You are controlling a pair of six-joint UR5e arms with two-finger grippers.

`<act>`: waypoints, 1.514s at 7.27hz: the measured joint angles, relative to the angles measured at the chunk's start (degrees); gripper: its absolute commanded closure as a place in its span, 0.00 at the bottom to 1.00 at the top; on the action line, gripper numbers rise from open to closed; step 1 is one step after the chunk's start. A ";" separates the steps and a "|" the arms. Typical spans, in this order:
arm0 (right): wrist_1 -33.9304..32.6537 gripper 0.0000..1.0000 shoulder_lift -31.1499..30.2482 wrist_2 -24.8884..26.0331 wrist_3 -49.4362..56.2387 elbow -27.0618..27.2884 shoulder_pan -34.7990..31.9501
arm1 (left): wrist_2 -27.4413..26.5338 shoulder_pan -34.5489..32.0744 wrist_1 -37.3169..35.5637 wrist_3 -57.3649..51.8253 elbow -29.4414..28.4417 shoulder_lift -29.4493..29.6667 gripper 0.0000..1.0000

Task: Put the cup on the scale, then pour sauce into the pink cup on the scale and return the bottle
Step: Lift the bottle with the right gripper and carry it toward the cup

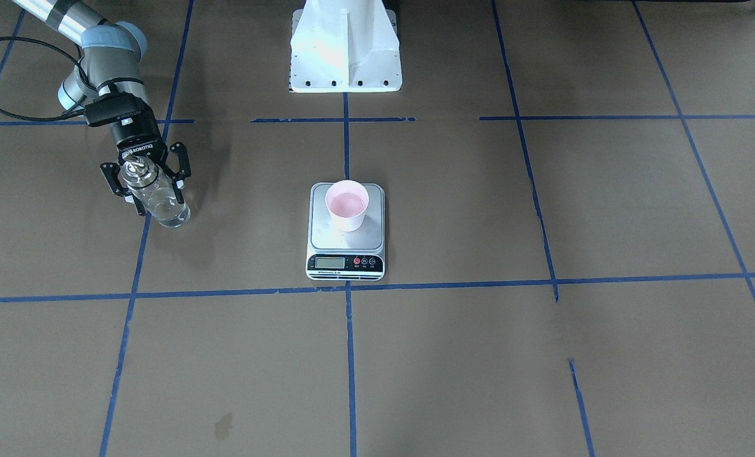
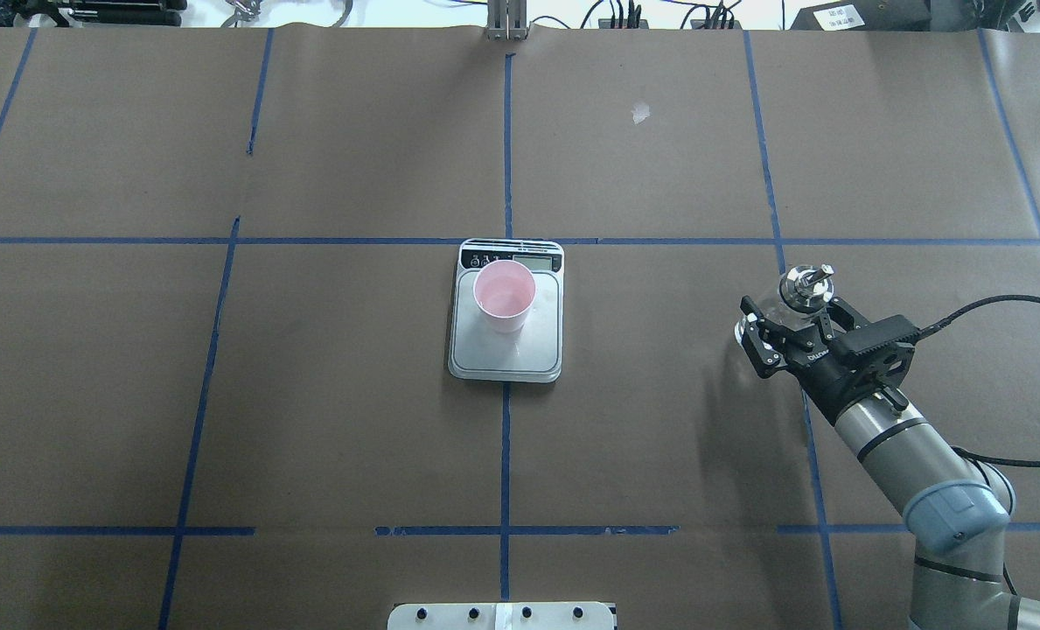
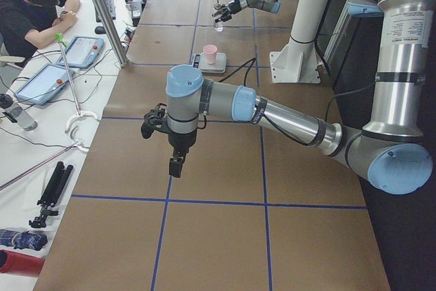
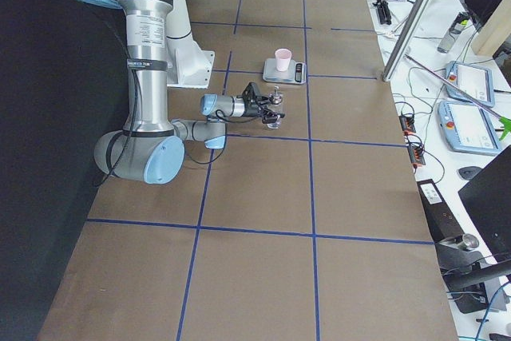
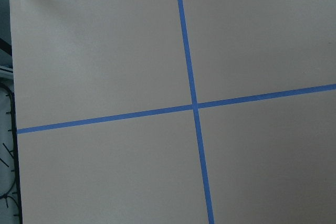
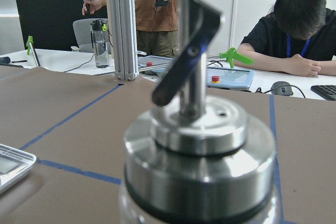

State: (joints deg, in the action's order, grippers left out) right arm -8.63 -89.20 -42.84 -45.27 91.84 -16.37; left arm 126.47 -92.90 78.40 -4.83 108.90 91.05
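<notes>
My right gripper should keep holding the clear glass bottle by its body below the metal collar (image 1: 161, 199), so it can pour sauce into the pink cup (image 1: 347, 204).
The pink cup (image 1: 347, 204) stands upright on the silver scale (image 1: 345, 254), towards its display end; both also show in the overhead view, cup (image 2: 504, 296) on scale (image 2: 506, 360). The clear glass bottle (image 1: 158, 200) with metal collar and spout is held up above the table to the robot's right, apart from the scale. My right gripper (image 1: 160, 195) is level with the bottle (image 2: 806, 284), jaws closed on either side of it, holding it. The right wrist view shows the spout (image 6: 189, 51) close up. My left gripper (image 3: 175, 166) hangs above bare table far left; I cannot tell its state.
Brown paper with blue tape lines covers the table (image 2: 310, 420). The robot's white base (image 1: 345, 57) stands behind the scale. Operators and tablets (image 3: 68, 52) are at a side desk along the table's long edge, across from the robot's base. A black cable (image 2: 992, 306) trails from the right wrist.
</notes>
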 measured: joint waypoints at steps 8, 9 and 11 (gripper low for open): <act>-33.42 1.00 8.28 -8.85 -0.66 12.20 -7.42 | 0.00 0.00 0.00 -0.32 -0.95 -0.05 0.00; -38.81 1.00 9.82 -8.96 -0.76 13.85 -7.48 | 0.00 0.00 0.00 -0.34 -1.02 -0.07 0.00; -50.44 1.00 13.11 -8.70 -0.91 16.57 -7.42 | 0.00 0.00 0.00 -0.35 -1.06 -0.04 0.00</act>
State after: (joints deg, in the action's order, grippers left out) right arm -59.07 -76.09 -51.54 -46.18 108.40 -23.79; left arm 126.47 -92.90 78.40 -5.18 107.84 91.02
